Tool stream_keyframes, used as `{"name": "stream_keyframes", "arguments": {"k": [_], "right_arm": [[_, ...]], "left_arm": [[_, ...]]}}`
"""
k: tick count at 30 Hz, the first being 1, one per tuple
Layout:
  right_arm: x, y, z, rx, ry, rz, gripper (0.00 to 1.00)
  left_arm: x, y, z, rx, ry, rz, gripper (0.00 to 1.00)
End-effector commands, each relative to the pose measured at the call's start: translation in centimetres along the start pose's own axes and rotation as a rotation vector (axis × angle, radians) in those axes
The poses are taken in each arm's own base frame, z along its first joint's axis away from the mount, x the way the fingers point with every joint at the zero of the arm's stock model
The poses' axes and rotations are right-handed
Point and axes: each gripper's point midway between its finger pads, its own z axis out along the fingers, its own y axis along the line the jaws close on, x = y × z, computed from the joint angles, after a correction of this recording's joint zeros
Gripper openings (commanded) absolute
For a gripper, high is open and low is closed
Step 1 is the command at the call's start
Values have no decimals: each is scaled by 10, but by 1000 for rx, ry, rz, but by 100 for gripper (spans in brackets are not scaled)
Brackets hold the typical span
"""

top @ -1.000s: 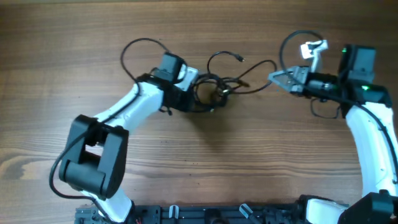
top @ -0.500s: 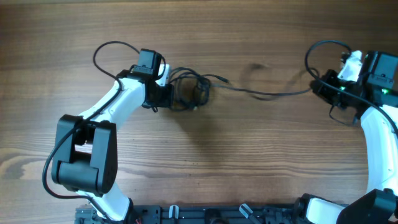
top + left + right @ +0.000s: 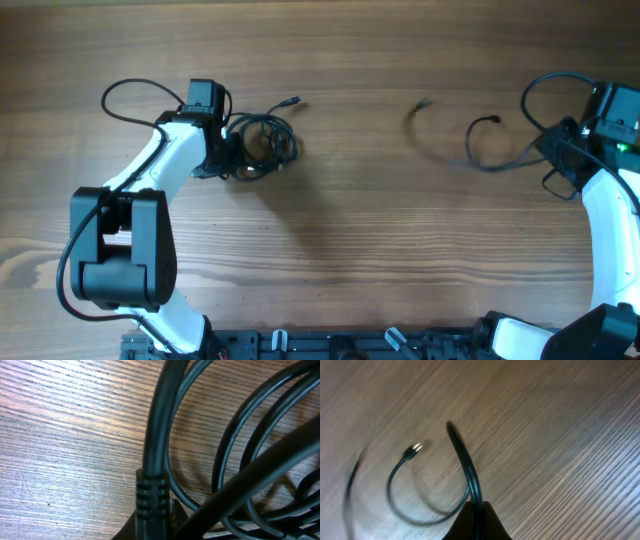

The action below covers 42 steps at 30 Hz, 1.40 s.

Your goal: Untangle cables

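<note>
The cable would lie on the flat table, so my right gripper should let it go.
A coil of thin black cables point(image 3: 262, 143) lies on the wooden table at upper left, one plug end point(image 3: 293, 101) sticking out. My left gripper point(image 3: 228, 153) is shut on the coil; the left wrist view shows a ribbed plug point(image 3: 151, 497) and loops close up. A separate black cable point(image 3: 490, 155) curves loose at right, its far end blurred. My right gripper point(image 3: 553, 143) is shut on that cable, which runs from the jaws point(image 3: 477, 506) in a loop with a small plug tip point(image 3: 413, 449).
Thicker black wires loop from each white arm, at the far left point(image 3: 130, 95) and the upper right point(image 3: 550, 85). A black rail point(image 3: 340, 345) runs along the table's front edge.
Both arms pulled apart: the left dragged the coil leftward, the right moved further right. The cable stretched between them has come free of the coil and now hangs loose from the right gripper.
</note>
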Motion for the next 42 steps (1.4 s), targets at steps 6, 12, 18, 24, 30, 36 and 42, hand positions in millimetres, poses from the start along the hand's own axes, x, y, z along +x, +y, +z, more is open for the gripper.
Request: {"name": "stream_keyframes", "arguments": {"k": [6, 12, 18, 24, 30, 36, 42], "right_arm": [[16, 27, 0, -165, 84, -132, 61], [21, 29, -1, -185, 105, -170, 100], [27, 3, 18, -23, 134, -165, 100], [37, -33, 56, 212, 180, -113, 100], [13, -51, 41, 358, 134, -175, 100], [-51, -49, 6, 429, -60, -129, 100], [0, 81, 16, -371, 175, -370, 79]], "left_arm": [[4, -10, 4, 59, 20, -15, 11], [5, -13, 4, 77, 26, -15, 27], [5, -13, 4, 77, 26, -15, 40], [5, -13, 4, 77, 25, -15, 43], [5, -13, 4, 77, 25, -14, 42], [2, -14, 4, 80, 15, -14, 36], [1, -14, 4, 82, 9, -14, 31]]}}
